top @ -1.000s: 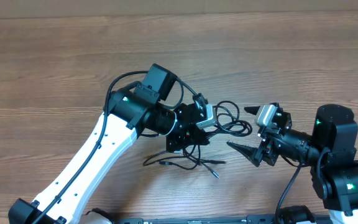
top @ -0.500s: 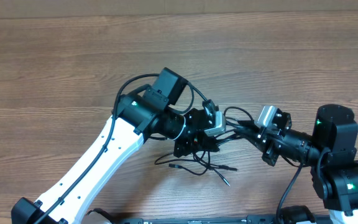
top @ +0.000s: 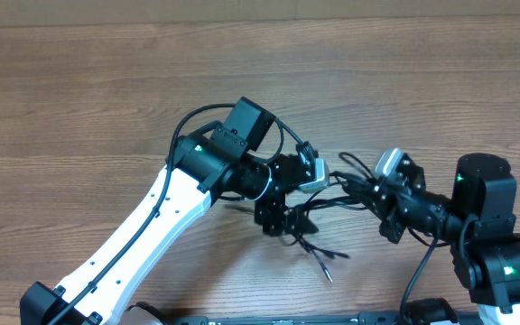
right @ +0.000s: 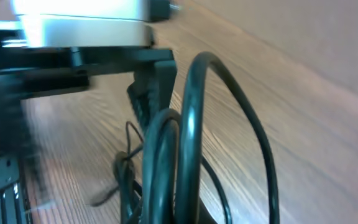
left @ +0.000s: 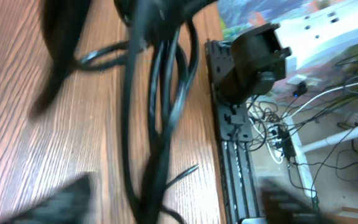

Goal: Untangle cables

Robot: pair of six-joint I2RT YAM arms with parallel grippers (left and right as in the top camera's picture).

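Observation:
The bunched cables will be grabbed next by my left gripper near their loose plug ends, so the loops stay free for my right gripper to untangle.
The cables are a bunch of thin black cords strung between my two grippers near the table's front, with loose plug ends trailing toward the front edge. My left gripper stands open; in the left wrist view the cables run between its blurred, wide-apart fingers. Coming in from the right, my right gripper is shut on the cables. In the right wrist view the cables rise as thick loops straight out of the jaws, with the left gripper's silver camera housing just beyond.
The left arm's white link slants across the front left of the wooden table. The right arm's base stands at the front right. A black rail runs along the table's front edge, with loose wires beyond it.
My right gripper stayed in place and closed on the bundle. My left gripper, shut on the cables before, has opened. The bundle shifted right and its loose ends moved with it.

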